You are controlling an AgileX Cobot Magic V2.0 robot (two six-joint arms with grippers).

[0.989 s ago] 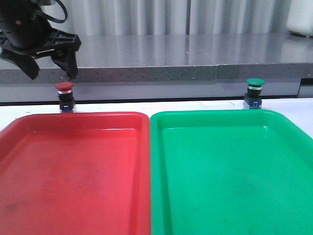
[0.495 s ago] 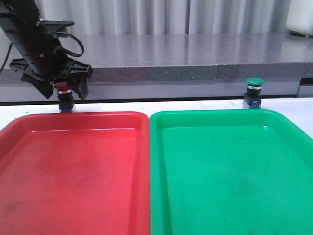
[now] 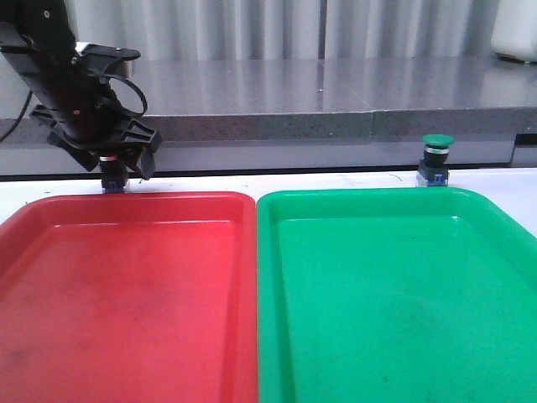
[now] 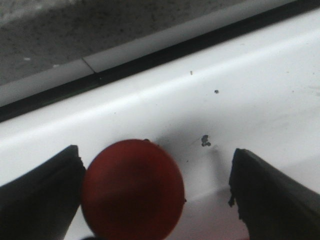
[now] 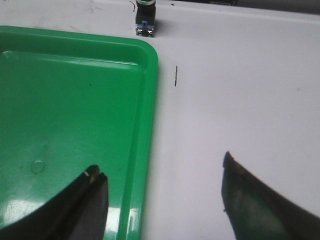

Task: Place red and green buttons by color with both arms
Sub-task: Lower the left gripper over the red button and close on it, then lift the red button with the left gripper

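My left gripper's fingers reach down around the red cap (image 4: 132, 189) above its black body. My left gripper should close on the cap, as closing now would hold it.
The red button (image 3: 112, 177) stands on the white table behind the red tray (image 3: 126, 294), its cap hidden by my left gripper (image 3: 115, 164). In the left wrist view the red cap (image 4: 132, 189) sits between the open jaws of the left gripper (image 4: 156, 192), close against one finger (image 4: 40, 200) and apart from the other. The green button (image 3: 436, 158) stands upright behind the green tray (image 3: 394, 294); its base shows in the right wrist view (image 5: 144, 24). My right gripper (image 5: 164, 197) is open and empty over the green tray's edge (image 5: 147, 125), far from the green button.
A grey stone ledge (image 3: 336, 109) runs along the back just behind both buttons. The two trays lie side by side and fill the front of the table. White table (image 5: 240, 100) lies beside the green tray.
My left gripper has come down from above and to the left and now straddles the red button. The green button and trays have not moved.
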